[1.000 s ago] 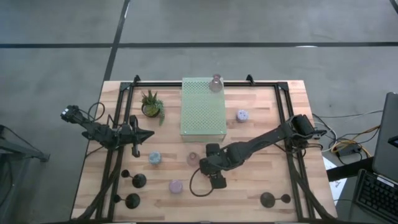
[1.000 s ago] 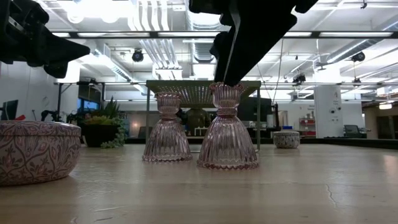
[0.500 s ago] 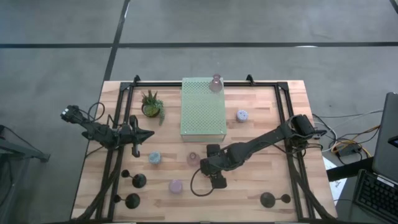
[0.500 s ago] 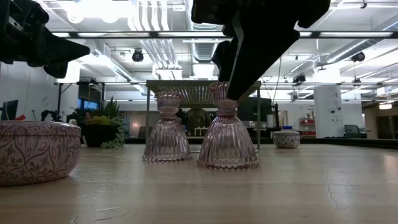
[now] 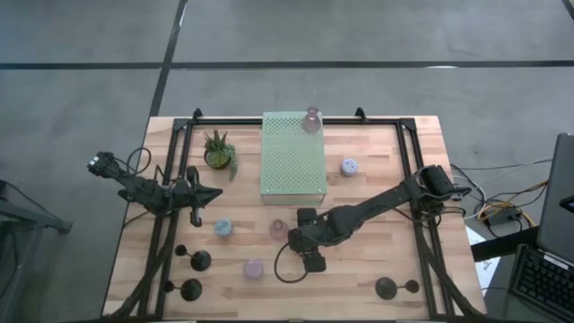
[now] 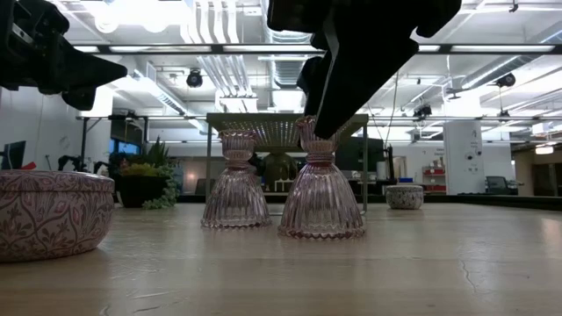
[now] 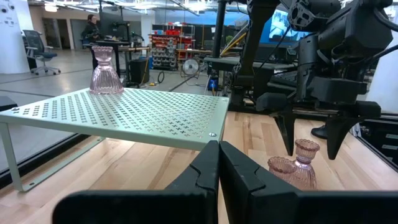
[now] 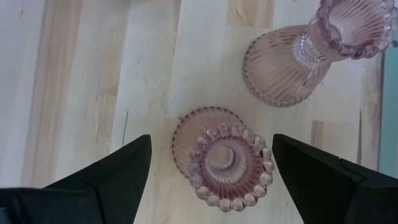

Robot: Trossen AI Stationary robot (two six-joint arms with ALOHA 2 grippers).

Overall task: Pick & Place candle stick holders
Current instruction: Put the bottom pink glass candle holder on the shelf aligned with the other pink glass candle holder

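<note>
My right gripper's fingers are beside the nearer holder's beaded top [image 8: 231, 167], at the same height as it and above the holder's round base, so my right gripper needs to close on the holder's top.
Two pink glass holders stand upright on their bases mid-table. My right gripper [image 5: 297, 239] hangs open over the nearer one [image 8: 227, 163], one finger [image 8: 118, 171] on each side of its beaded top, not touching. The second pink holder [image 8: 292, 59] stands just beside it. A third pink holder [image 5: 311, 118] stands on the far end of the pale green perforated board [image 5: 292, 154]. My left gripper [image 7: 219, 163] is shut and empty, left of the board. Stubby pastel holders [image 5: 222, 228] and black holders [image 5: 200, 260] stand about the table.
A small potted plant [image 5: 218, 151] stands left of the board. A lavender holder [image 5: 254, 267] and two black holders [image 5: 190, 289] stand near the front left, another black one [image 5: 386, 287] at the front right, a pastel one [image 5: 349, 166] right of the board.
My right gripper has gone down a little over the nearer pink holder, its fingers still open. The holders have not moved.
</note>
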